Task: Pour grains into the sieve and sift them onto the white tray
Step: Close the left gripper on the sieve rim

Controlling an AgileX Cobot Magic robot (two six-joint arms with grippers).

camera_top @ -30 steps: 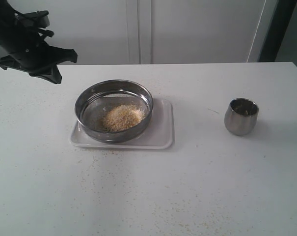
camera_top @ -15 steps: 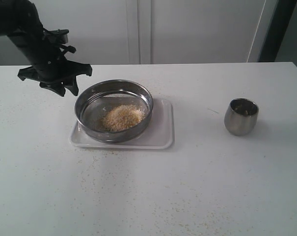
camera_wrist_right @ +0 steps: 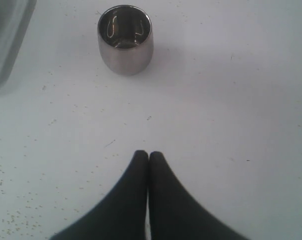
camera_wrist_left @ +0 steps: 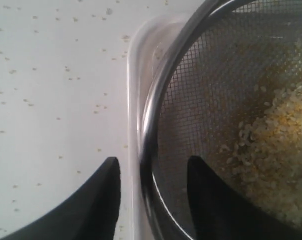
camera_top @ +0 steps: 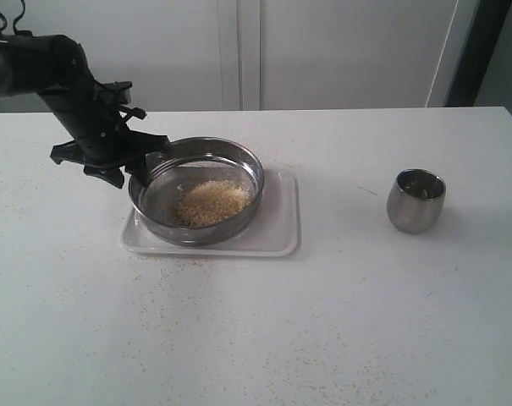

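Next, the left gripper grabs the sieve by its steel rim (camera_top: 140, 188) to sift the grains onto the white tray (camera_top: 281, 230).
The sieve (camera_top: 194, 230), a wide steel ring with a mesh bottom, rests on the white tray (camera_top: 281, 230). A heap of yellow and pale grains (camera_top: 211, 201) lies on its mesh. My left gripper (camera_top: 130, 173) hangs at the sieve's left rim, open. In the left wrist view the left gripper (camera_wrist_left: 153, 160) straddles the sieve's rim (camera_wrist_left: 155, 100): one finger is outside over the tray's edge (camera_wrist_left: 133, 75), the other inside above the mesh near the grains (camera_wrist_left: 275, 150). Gaps show on both sides of the rim. My right gripper (camera_wrist_right: 149, 153) is shut and empty over bare table.
A small rounded steel cup (camera_top: 416, 200) stands upright to the right of the tray; it also shows ahead of the right gripper as the cup (camera_wrist_right: 125, 40). Stray grains speckle the white table (camera_top: 256, 338). A wall runs behind the table's far edge.
My left gripper has come down and to the right, from above the table's far left to the sieve's left rim, and its jaws have opened. Sieve, tray and cup have not moved.
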